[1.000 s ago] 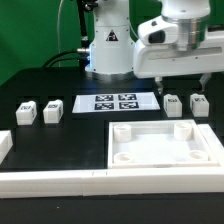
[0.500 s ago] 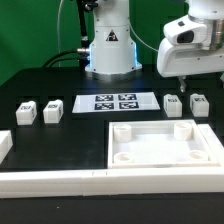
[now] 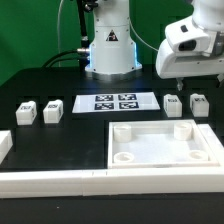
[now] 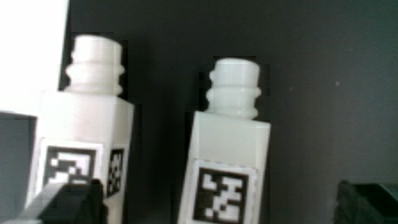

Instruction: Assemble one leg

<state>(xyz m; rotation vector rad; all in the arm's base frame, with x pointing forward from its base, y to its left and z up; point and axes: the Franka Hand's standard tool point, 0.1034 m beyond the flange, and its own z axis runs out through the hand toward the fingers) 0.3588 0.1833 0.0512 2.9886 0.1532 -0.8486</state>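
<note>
My gripper is to grab the leg by its tagged body (image 3: 200, 107) (image 4: 222, 180) next. The grooved peg then stays free to go into the corner socket of the panel.
Two white legs (image 3: 173, 103) (image 3: 198, 102) with tags stand at the exterior view's right. Two more (image 3: 26, 111) (image 3: 52, 111) stand at its left. My gripper (image 3: 182, 80) hangs just above the right pair. In the wrist view the gripper (image 4: 217, 205) is open and empty. One leg (image 4: 228, 150) lies in line between the two dark fingertips (image 4: 71, 200). The other leg (image 4: 89, 130) lies beside one finger. Both show a grooved peg end and a tag. Nothing is held.
The large white square panel (image 3: 163, 150) with corner sockets lies in front of the right legs. The marker board (image 3: 115, 102) lies mid-table. A long white frame piece (image 3: 50, 181) runs along the front. The robot base (image 3: 110, 45) stands behind.
The gripper has moved a little toward the exterior view's right, staying above the right pair of legs. The parts have not moved.
</note>
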